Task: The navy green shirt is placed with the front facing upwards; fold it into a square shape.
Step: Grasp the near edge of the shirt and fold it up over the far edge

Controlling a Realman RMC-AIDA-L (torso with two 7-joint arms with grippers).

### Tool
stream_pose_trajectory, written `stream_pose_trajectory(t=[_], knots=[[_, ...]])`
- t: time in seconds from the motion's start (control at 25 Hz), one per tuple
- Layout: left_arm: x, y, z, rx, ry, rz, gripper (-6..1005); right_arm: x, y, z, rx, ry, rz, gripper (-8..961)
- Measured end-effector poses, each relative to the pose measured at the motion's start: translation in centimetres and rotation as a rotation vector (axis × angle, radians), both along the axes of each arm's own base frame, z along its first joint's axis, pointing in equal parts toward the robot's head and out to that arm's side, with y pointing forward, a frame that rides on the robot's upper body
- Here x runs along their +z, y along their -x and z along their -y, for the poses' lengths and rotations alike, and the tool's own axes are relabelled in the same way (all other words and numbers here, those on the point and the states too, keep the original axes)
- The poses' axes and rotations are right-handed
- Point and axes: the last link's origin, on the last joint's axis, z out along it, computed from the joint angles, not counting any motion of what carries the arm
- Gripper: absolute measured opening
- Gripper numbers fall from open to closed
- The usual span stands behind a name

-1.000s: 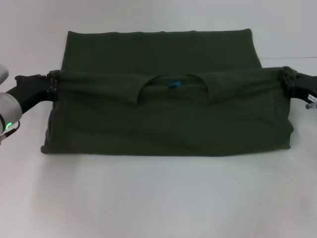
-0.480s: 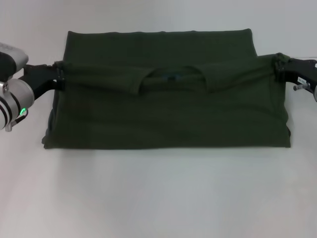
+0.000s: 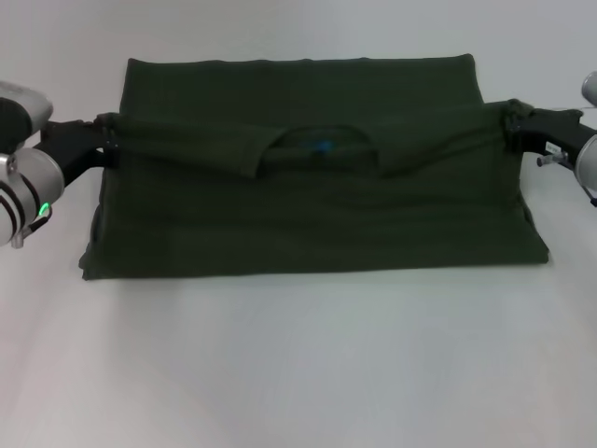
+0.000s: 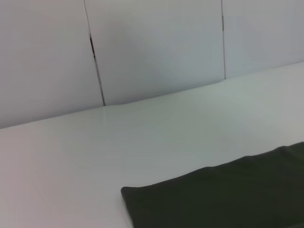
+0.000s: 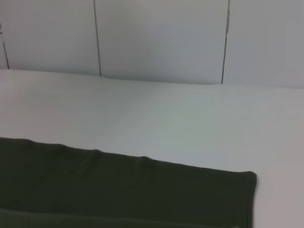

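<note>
The robot should open its left gripper, because the collar end point(image 3: 196, 146) reaches over the shirt's far part point(image 3: 280, 91), well short of the hem, and would rest there.
The navy green shirt point(image 3: 308, 215) lies across the white table, partly folded, with its round collar and small blue label point(image 3: 324, 147) facing up in the middle. My left gripper point(image 3: 104, 138) is shut on the shirt's left edge, holding it lifted. At the right edge my right gripper point(image 3: 513, 124) is shut on the cloth, also raised. The fold between them runs across the shirt, toward its far part. In the left wrist view a far corner of the shirt point(image 4: 223, 199) shows; the right wrist view shows its far edge point(image 5: 118, 190). Lettering is visible only on a small white sticker on the side of my right gripper.
The white table point(image 3: 298, 373) extends in front of the shirt and beyond it to a pale panelled wall point(image 4: 152, 47). Nothing else stands on the table.
Both grippers have carried the held shirt edge away from me toward the far side, and the fold has moved farther back. The collar has shifted back with it.
</note>
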Motion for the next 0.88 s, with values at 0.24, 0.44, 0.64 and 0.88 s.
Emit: stream_pose_trajectory(t=[0.24,0.44,0.64,0.88], knots=[[-0.7,-0.5,0.1,-0.019,0.003,-0.016,24,-0.3,0.1,0.1,-0.008,-0.03,-0.022,50],[-1.2,-0.7,0.2,-0.025,-0.013,-0.021,48,-0.6,0.0,0.2,-0.015,-0.023,-0.027,105],[-0.9,-0.4,0.4,0.002,-0.065,0.016,172,-0.8,-0.1,0.3,-0.024,-0.012,-0.01,237],[-0.9,-0.3,0.5,0.003,-0.069,0.022,425,-0.9,0.0,0.1,-0.021,0.002,0.02,441]])
